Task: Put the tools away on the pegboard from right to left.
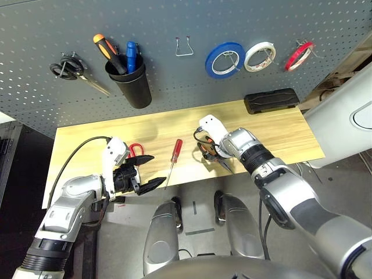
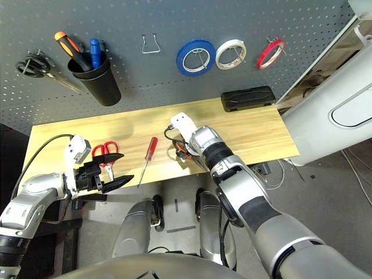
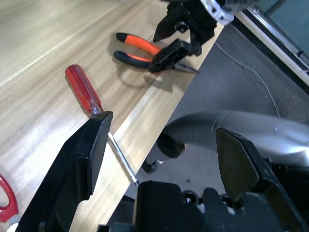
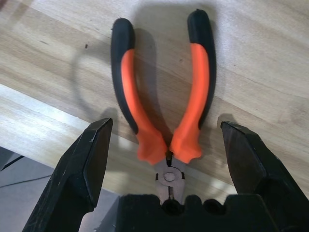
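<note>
I need to grab the pliers next with my right gripper by the narrow part near the joint (image 4: 169, 145), because the handles are spread wide at their black ends.
The pegboard (image 1: 174, 87) stands behind the wooden table (image 1: 279, 136). A thin red tape ring (image 1: 299, 55) hangs on a hook at its far right. Orange-and-black-handled pliers (image 4: 164, 96) lie near the table's front edge, and my right gripper (image 4: 165, 124) hangs open just over them with a finger on either side, not touching. A red-handled screwdriver (image 1: 174, 154) lies left of the pliers. Red-handled scissors (image 1: 135, 150) lie further left, partly hidden behind my left gripper (image 1: 154, 170), which is open and holds nothing at the table's front edge.
On the pegboard hang black-handled scissors (image 1: 72, 68), a black cup (image 1: 131, 81) holding an orange-handled tool and a blue one, a bare wire hook (image 1: 184, 47), a blue tape roll (image 1: 224, 59) and a white tape roll (image 1: 260, 56). A black case (image 1: 271, 100) lies back right.
</note>
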You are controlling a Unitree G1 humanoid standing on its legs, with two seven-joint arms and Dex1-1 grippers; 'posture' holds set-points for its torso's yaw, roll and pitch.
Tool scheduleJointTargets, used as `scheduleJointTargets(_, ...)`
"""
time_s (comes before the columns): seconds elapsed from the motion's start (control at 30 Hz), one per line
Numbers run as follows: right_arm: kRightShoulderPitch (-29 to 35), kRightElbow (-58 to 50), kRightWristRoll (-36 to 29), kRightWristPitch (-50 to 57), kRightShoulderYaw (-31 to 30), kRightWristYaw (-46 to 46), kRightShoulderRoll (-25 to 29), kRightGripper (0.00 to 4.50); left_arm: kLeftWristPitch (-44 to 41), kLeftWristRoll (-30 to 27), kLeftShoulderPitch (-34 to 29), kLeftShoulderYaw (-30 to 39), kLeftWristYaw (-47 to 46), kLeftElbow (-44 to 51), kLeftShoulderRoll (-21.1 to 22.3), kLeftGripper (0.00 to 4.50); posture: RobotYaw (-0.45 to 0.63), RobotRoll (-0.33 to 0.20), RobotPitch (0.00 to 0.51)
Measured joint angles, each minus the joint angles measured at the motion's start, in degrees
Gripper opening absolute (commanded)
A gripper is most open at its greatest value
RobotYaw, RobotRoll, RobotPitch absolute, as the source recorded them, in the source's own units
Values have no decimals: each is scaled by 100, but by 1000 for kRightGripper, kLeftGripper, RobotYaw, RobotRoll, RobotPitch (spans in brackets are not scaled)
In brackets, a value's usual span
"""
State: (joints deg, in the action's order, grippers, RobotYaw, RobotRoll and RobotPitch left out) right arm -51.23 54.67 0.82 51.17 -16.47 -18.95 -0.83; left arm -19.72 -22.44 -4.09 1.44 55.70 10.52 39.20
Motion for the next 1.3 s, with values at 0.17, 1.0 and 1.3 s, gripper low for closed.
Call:
scheduleJointTargets(0.17, -60, 322, 62, -218, 152, 8, -70, 4485, -295, -112, 50, 63, -117, 266, 1, 4500, -19, 0, 256)
scheduleJointTargets(1.0, 1157, -2330, 340, 39, 123, -821, 923, 2594, -403, -679, 226, 1028, -217, 882, 205, 4500, -9, 0, 164)
scheduleJointTargets(1.3, 1834, -5475, -273, 745, 348, -1561, 1953, 2594, -564, -1033, 900, 1320, -67, 773, 494, 4500, -9, 0, 141)
